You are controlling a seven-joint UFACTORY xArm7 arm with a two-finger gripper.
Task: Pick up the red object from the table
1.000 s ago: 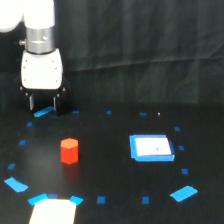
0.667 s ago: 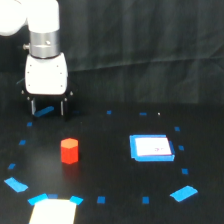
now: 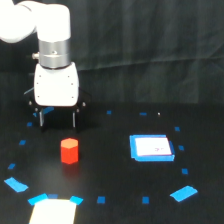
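I need to grab the red object by its upright sides next, so my gripper can pick it up.
The red object (image 3: 69, 151) is a small orange-red block standing upright on the black table (image 3: 110, 170), toward the exterior view's left. My gripper (image 3: 57, 119) hangs from the white head above and just behind the block, a little to its left, apart from it. Its two dark fingers (image 3: 41, 120) point down and stand spread wide, with nothing between them.
A white-and-blue flat square (image 3: 151, 148) lies to the exterior view's right of the block. Blue tape squares and strips (image 3: 183, 192) ring the work area. A pale sheet (image 3: 52, 211) sits at the front edge. A dark curtain forms the back.
The arm has moved toward the exterior view's right and forward, bringing the gripper closer to the red block. The block and the flat square have not moved.
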